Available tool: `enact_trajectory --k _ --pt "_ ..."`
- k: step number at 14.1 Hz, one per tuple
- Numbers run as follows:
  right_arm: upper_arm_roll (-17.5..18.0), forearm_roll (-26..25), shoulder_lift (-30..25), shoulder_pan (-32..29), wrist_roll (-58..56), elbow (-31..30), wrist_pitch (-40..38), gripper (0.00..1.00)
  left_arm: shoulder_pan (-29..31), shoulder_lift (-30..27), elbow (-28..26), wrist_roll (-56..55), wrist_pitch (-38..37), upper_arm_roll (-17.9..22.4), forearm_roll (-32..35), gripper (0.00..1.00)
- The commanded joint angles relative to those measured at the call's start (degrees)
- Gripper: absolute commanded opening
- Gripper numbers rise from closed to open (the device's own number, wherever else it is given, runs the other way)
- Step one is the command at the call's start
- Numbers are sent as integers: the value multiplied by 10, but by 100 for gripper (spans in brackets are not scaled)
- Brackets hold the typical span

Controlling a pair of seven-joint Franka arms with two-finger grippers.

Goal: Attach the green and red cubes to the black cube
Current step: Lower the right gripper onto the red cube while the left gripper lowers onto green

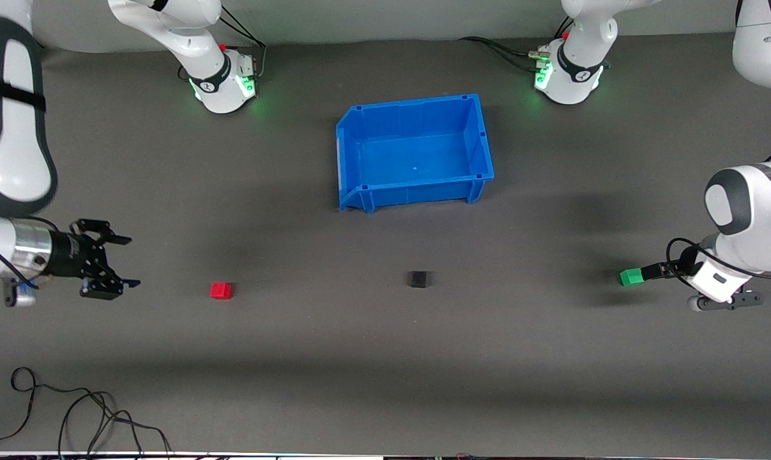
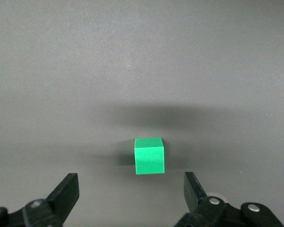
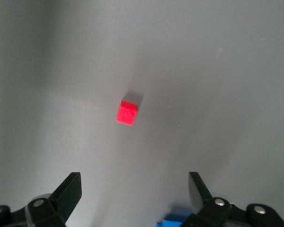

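Note:
My right gripper grips the red cube (image 1: 220,291) by two opposite sides next, which leaves one side of the red cube free to attach to the black cube (image 1: 418,278).
The black cube (image 1: 418,278) lies on the grey table mid-way between the arms, nearer to the front camera than the blue bin. The red cube (image 1: 220,291) lies toward the right arm's end and also shows in the right wrist view (image 3: 127,113). The green cube (image 1: 629,277) lies toward the left arm's end and also shows in the left wrist view (image 2: 149,155). My left gripper (image 1: 648,273) (image 2: 131,182) is open and raised above the table, with the green cube still some way below its fingertips. My right gripper (image 1: 128,260) (image 3: 135,182) is open and empty.
An empty blue bin (image 1: 478,137) stands between the arm bases, farther from the front camera than the cubes. Loose black cables (image 1: 78,415) lie at the table's front edge toward the right arm's end.

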Motion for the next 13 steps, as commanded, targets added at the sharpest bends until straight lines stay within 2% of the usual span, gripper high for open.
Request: enact_trajectory --k 1,4,7,8,11,13 --pt "-1 36 -5 10 36 -86 101 100 4 -1 -36 8 50 -2 6 99" --pt "0 67 30 14 39 -131 188 100 4 15 -52 7 99 -2 6 99" --pt "2 89 49 15 40 -155 233 100 3 28 -55 3 118 -2 6 99" --pt "2 114 54 21 39 -162 248 100 3 35 -55 0 130 -2 6 99" --pt "1 154 86 32 39 -161 277 100 -2 54 -55 -5 169 -2 6 99" --pt "2 160 104 45 34 -160 306 100 -2 59 -56 -5 174 -2 5 96"
